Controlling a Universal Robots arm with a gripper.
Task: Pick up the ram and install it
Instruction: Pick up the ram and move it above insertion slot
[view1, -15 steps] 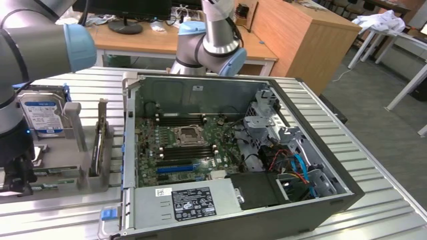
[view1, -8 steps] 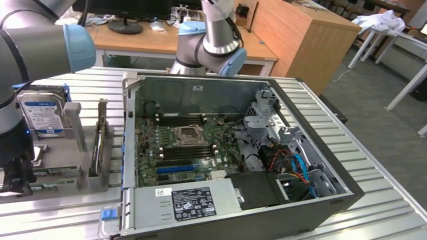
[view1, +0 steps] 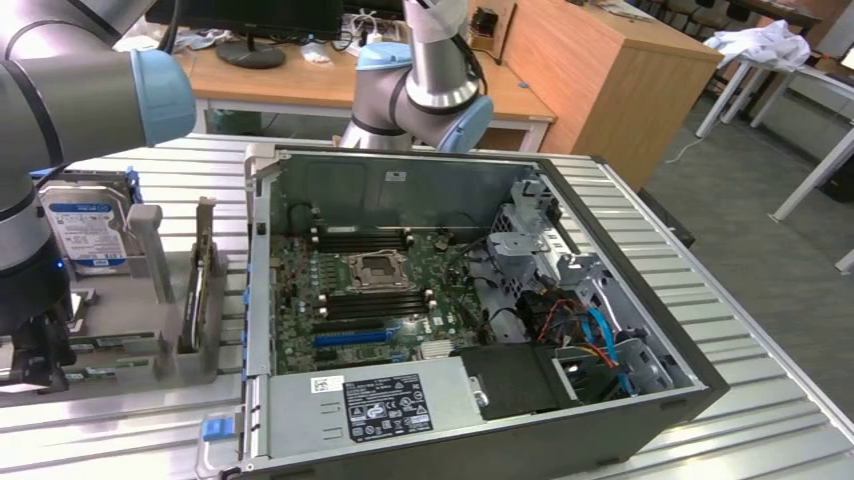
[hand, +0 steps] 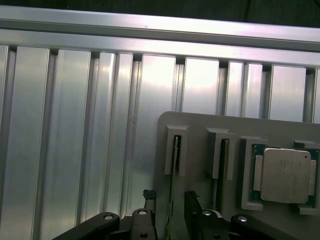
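Observation:
My gripper grabs the ram by its upper edge near the middle next, since the grey holder's slot encloses the end of the ram.
The ram (view1: 196, 300) stands on its long edge in a grey holder (view1: 147, 350) on the exterior view's left, beside the open computer case (view1: 441, 300). In the wrist view the ram's thin edge (hand: 175, 155) sits in a slot of the grey holder (hand: 200, 125) and runs on between my fingers. My gripper (hand: 171, 204) is open, with one dark finger (hand: 149, 199) on each side of that edge and not touching it. The green motherboard (view1: 374, 290) lies inside the case, its dark memory slots beside the processor socket.
A silver hard drive (view1: 83, 232) with a blue-white label stands at the holder's far end. A processor chip (hand: 286, 175) lies in a pocket next to the ram slots, and a second slot (hand: 222, 160) is between them. My arm (view1: 67, 90) looms over the exterior view's left.

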